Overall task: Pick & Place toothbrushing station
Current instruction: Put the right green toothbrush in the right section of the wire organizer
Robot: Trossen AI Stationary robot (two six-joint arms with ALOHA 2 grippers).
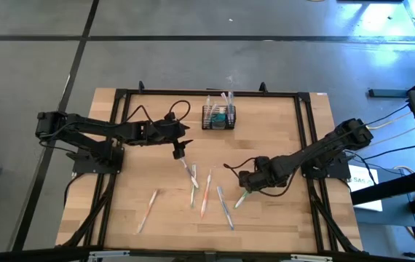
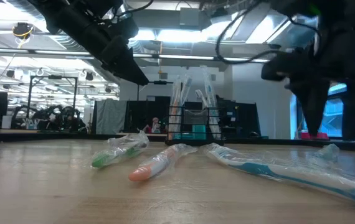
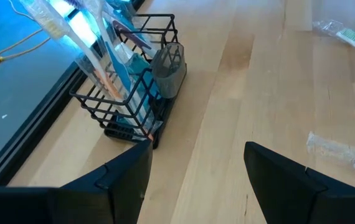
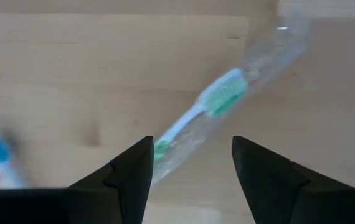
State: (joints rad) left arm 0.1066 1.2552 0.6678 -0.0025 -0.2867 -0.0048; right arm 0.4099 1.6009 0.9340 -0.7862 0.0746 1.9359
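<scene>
The green toothbrush needs to stand upright in the wire-mesh caddy, so my right gripper will next take hold of it by its neck (image 4: 182,122).
The black wire-mesh caddy (image 1: 218,117) stands on its base near the table's far edge, with several wrapped toothbrushes and teal tubes upright in it; it also shows in the left wrist view (image 3: 134,93) and the low view (image 2: 193,124). My left gripper (image 1: 179,152) is open and empty (image 3: 196,174), a little to the caddy's left and nearer the table's middle. My right gripper (image 1: 245,191) is open above a wrapped green toothbrush (image 4: 218,102) that lies flat on the table, its handle running beneath the left finger.
Several wrapped toothbrushes lie flat on the table's near middle: one just below my left gripper (image 1: 186,167), others (image 1: 193,191), (image 1: 206,195), (image 1: 224,207) and one farther left (image 1: 148,211). A black frame (image 1: 124,116) runs along the table's edges.
</scene>
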